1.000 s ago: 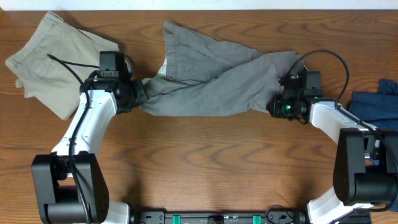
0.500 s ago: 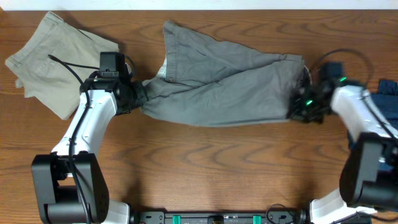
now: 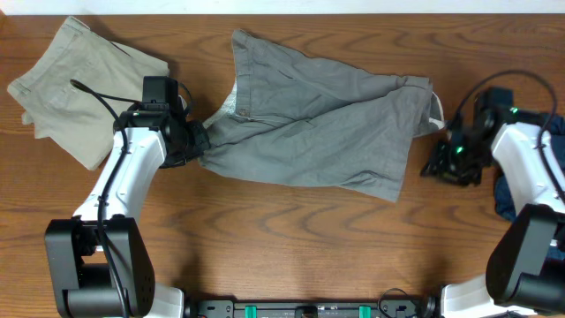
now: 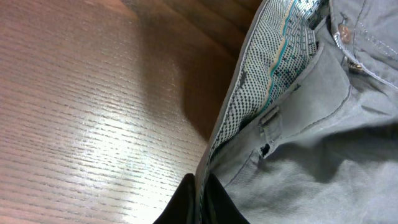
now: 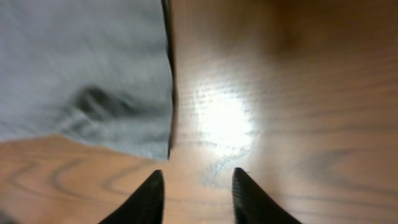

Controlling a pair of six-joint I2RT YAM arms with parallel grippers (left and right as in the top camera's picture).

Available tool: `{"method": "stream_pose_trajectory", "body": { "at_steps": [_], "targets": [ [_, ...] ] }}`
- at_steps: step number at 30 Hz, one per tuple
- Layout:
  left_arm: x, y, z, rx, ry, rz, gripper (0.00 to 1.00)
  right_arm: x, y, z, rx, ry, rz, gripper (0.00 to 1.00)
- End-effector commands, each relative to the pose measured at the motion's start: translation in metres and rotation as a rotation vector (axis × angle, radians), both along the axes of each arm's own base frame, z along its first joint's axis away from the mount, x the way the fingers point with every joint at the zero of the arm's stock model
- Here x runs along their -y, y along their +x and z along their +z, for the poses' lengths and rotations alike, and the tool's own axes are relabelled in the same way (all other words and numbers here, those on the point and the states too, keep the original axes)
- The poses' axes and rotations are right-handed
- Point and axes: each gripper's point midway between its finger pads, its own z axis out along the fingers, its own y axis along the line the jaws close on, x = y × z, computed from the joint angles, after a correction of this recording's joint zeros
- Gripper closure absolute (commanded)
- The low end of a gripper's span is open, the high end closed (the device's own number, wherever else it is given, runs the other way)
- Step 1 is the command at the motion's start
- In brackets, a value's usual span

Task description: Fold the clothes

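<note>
The grey shorts (image 3: pixel 318 119) need to be stretched out for folding, so my right gripper will next grab them by the leg hem (image 3: pixel 398 191), opposite the held waistband.
The clothes, grey shorts (image 3: pixel 318 119), lie spread across the middle of the wooden table (image 3: pixel 291 230), legs toward the right. My left gripper (image 3: pixel 199 141) is shut on the waistband at the shorts' left end; the left wrist view shows the black fingertips (image 4: pixel 186 202) pinching the grey edge (image 4: pixel 298 130) with its patterned lining. To the right of the shorts, my right gripper (image 3: pixel 434 166) stands open over bare wood, apart from the cloth. In the right wrist view its gripper (image 5: pixel 198 175) holds nothing, and the shorts' hem (image 5: pixel 93 87) lies ahead at the left.
Folded khaki shorts (image 3: pixel 75 79) lie at the back left, close behind my left arm. A dark blue garment (image 3: pixel 543 141) lies at the right edge, partly under my right arm.
My right gripper pulled the shorts' leg out to the right, let go and opened, then drew back right. The shorts now lie flatter. The left gripper kept its hold.
</note>
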Motion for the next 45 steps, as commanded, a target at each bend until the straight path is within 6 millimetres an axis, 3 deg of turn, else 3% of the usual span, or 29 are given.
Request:
{"method": "stream_pose_trajectory", "body": {
  "at_steps": [1, 5, 13, 14, 16, 19, 22, 26, 29, 32, 36, 39, 45],
  "targets": [
    [-0.003, -0.002, -0.004, -0.014, 0.010, 0.015, 0.93, -0.031, -0.021, -0.015, -0.052, 0.112, 0.041, 0.54],
    [-0.003, -0.002, -0.004, -0.014, 0.010, 0.015, 0.93, -0.054, -0.031, -0.032, -0.042, 0.185, 0.073, 0.46],
    [-0.003, -0.002, -0.004, -0.017, 0.010, 0.015, 0.93, -0.074, -0.018, -0.061, 0.092, 0.165, 0.139, 0.37],
    [-0.003, -0.003, -0.004, -0.020, 0.010, 0.015, 0.93, -0.076, -0.017, -0.064, 0.102, 0.165, 0.143, 0.39],
    [-0.003, -0.004, -0.005, -0.027, 0.010, 0.015, 0.93, -0.080, -0.017, -0.067, 0.115, 0.164, 0.153, 0.53],
    [-0.003, -0.006, -0.005, -0.031, 0.010, 0.015, 0.93, -0.082, -0.019, -0.071, 0.117, 0.151, 0.168, 0.96],
    [-0.003, -0.007, -0.005, -0.036, 0.010, 0.015, 0.92, -0.070, -0.020, -0.074, 0.104, 0.089, 0.160, 0.99],
    [-0.003, -0.010, -0.006, -0.050, 0.009, 0.015, 0.92, -0.040, -0.015, -0.069, 0.063, -0.003, 0.063, 0.99],
    [-0.003, -0.013, -0.007, -0.064, 0.007, 0.016, 0.94, -0.027, -0.002, -0.050, 0.066, 0.017, 0.005, 0.99],
    [0.004, -0.013, -0.002, -0.056, -0.032, 0.004, 0.94, -0.029, 0.016, -0.020, 0.113, 0.102, 0.041, 0.99],
    [0.013, -0.011, 0.026, 0.021, -0.083, -0.018, 0.94, -0.036, 0.036, 0.024, 0.180, 0.161, 0.126, 0.99],
    [0.013, -0.007, 0.060, 0.129, -0.073, -0.046, 0.94, -0.034, 0.052, 0.060, 0.244, 0.149, 0.140, 0.99],
    [0.012, 0.000, 0.165, 0.441, -0.031, -0.098, 0.94, -0.025, 0.078, 0.156, 0.478, 0.092, 0.147, 0.99]
  ]
}}
